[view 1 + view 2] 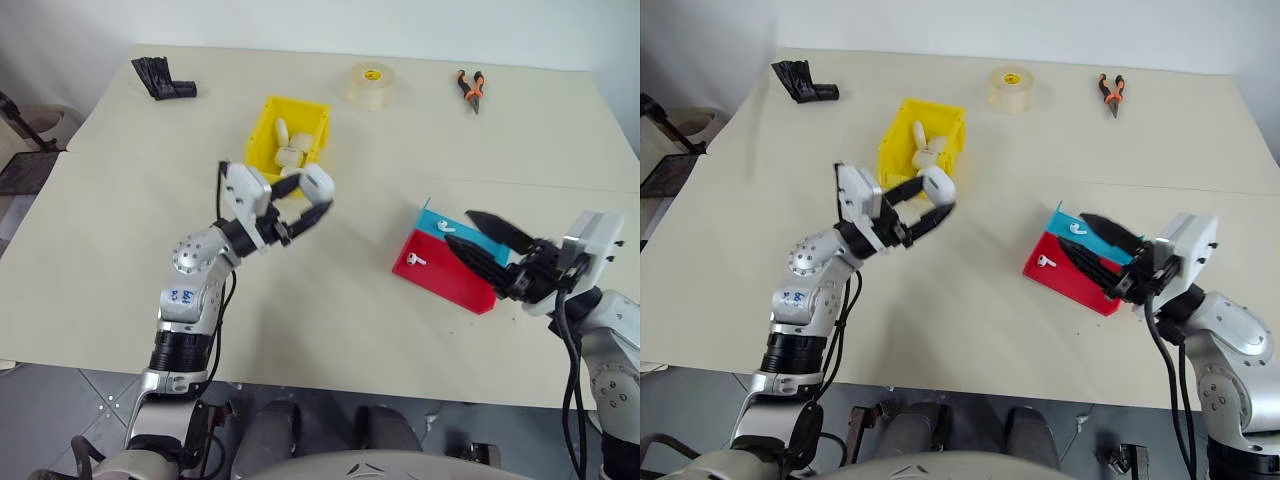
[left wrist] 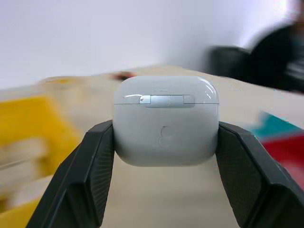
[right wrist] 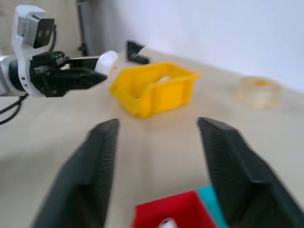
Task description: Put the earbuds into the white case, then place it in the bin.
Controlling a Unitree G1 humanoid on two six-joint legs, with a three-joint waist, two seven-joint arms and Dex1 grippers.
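Observation:
The white case hangs above the table, short of the yellow bin, so the robot will move the case toward the bin before its left gripper lets go of it.
My left gripper is shut on the white case, whose lid is closed. It holds the case above the table just in front of the yellow bin, which has other white cases inside. One of the earbuds lies in the blue tray and another in the red tray. My right gripper hovers open over those trays at the right, with nothing between its fingers.
A roll of clear tape and orange-handled pliers lie at the far side of the table. A black object sits at the far left corner. Bare tabletop stretches between the bin and the trays.

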